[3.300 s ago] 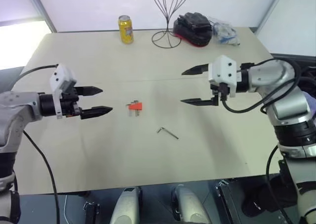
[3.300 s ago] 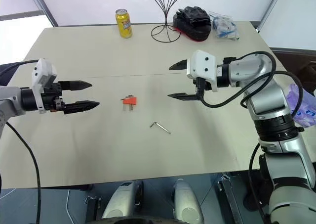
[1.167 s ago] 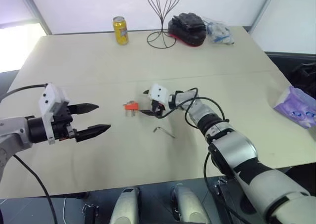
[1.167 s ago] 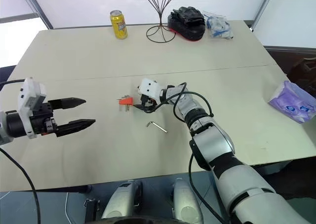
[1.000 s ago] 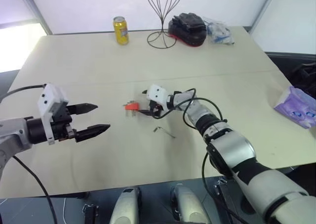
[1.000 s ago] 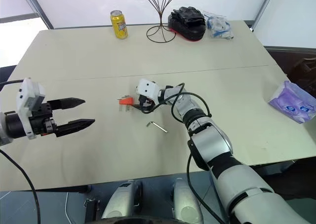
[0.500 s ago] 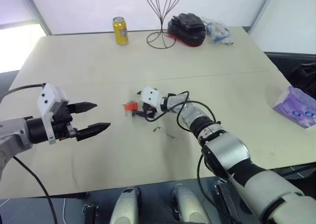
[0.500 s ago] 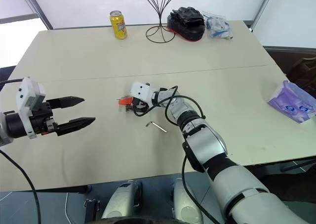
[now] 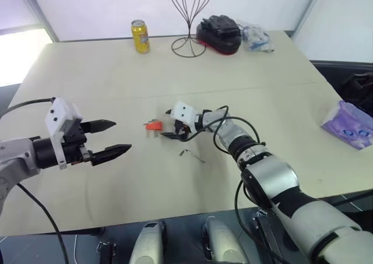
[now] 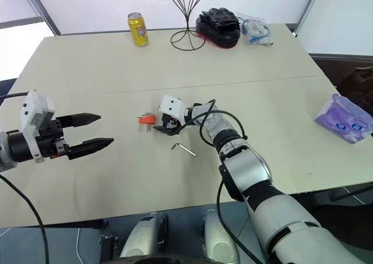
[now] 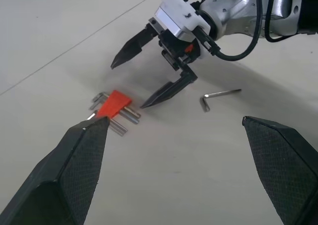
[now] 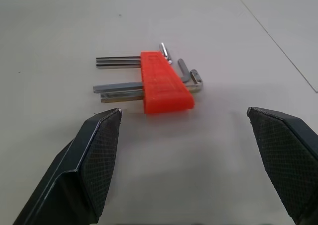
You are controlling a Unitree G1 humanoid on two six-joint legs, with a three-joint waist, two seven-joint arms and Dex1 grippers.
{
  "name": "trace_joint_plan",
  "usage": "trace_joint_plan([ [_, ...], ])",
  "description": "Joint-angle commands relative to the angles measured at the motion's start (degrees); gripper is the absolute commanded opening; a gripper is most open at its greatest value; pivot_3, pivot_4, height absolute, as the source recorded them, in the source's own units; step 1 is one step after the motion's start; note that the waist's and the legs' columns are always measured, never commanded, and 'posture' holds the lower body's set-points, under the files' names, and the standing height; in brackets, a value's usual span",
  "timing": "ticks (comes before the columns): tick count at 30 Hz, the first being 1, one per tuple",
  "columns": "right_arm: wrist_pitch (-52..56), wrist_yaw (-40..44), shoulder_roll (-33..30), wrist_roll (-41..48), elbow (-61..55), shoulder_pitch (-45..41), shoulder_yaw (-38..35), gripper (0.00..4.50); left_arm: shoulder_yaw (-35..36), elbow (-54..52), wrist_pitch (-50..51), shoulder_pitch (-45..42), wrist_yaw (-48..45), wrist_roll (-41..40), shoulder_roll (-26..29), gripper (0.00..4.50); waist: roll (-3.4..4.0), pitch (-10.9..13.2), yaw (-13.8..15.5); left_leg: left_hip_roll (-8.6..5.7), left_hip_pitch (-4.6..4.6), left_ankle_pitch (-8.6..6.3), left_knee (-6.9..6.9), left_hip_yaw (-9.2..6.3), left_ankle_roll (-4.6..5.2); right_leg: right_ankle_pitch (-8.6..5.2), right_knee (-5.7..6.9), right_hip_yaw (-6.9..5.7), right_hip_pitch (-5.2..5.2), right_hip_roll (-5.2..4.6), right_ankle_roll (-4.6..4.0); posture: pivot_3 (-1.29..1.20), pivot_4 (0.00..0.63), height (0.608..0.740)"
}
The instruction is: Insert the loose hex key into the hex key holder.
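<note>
I need to move my right gripper toward the holder before I close on it, because bare table shows between my fingers and the red holder's near edge (image 9: pixel 154 129).
The orange-red hex key holder (image 9: pixel 154 125) lies flat in the middle of the beige table (image 9: pixel 87 77), with short grey keys sticking out of both sides (image 12: pixel 164 83). The loose hex key (image 9: pixel 192 155), a thin silver L-shaped rod, lies on the table a little nearer to me and to the right of the holder. My right gripper (image 9: pixel 166 124) hovers low just right of the holder, open, its fingers pointing at it with nothing between them (image 11: pixel 128 86). My left gripper (image 9: pixel 121 136) hangs open well to the left of the holder, empty.
At the table's far edge stand a yellow can (image 9: pixel 139 35), a black wire stand (image 9: pixel 189 28), a black and red bag (image 9: pixel 218 31) and a clear plastic packet (image 9: pixel 256 35). A purple tissue pack (image 9: pixel 348 124) lies at the right edge.
In the earliest frames my right gripper was already just beside the holder. Over the last second it has barely shifted. The left arm has stayed put.
</note>
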Motion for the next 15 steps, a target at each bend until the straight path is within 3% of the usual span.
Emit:
trace_joint_plan([
  [1,-0.55,-1.82,0.16,0.10,-1.16,-0.63,-0.82,4.20,1.56,0.46,-0.73,-0.18,-0.66,0.11,1.26,4.46,0.00,0.00,-0.20,0.00,0.00,0.00,0.00,0.00,0.00,0.00,0.00,0.00,0.00,0.00,0.00,0.00,0.150,0.740],
  [15,-0.47,-4.24,2.35,-1.71,-0.37,1.33,0.48,4.20,5.76,0.87,-0.04,4.25,-0.72,0.20,2.35,4.46,0.00,0.00,-0.47,0.01,0.12,0.00,-0.04,0.01,0.00,-0.01,0.00,0.01,0.08,-0.01,-0.01,0.00,0.150,0.740],
])
